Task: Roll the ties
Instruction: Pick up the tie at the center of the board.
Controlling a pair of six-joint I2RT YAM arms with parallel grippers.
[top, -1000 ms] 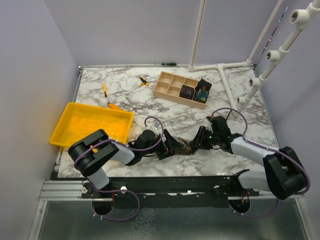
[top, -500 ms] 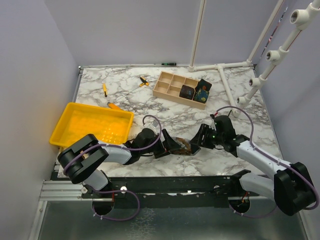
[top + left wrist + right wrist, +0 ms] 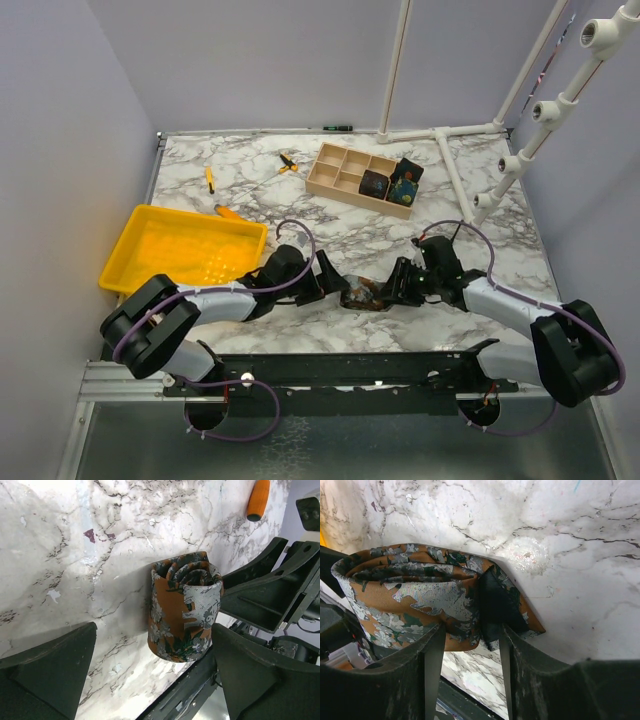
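I should grab the rolled tie across its layers with my left gripper, opposite my right gripper. That will keep the tie rolled and leave my right gripper free.
A rust-brown mottled tie stands as a roll on the marble table near the front edge. In the left wrist view the roll stands on end between my left gripper's wide-open fingers; the left finger is clear of it. My left gripper is just left of the roll. My right gripper is at its right side. In the right wrist view it is shut on the roll's outer layer and dark lining. Three dark rolled ties sit in the wooden tray.
A wooden compartment tray stands at the back centre. A yellow bin lies at the left. Orange-handled screwdrivers lie behind it. A white pipe frame runs along the back right.
My left arm has swung back and left, and its gripper has drawn a little away from the roll. My right gripper has stayed at the roll's right side.
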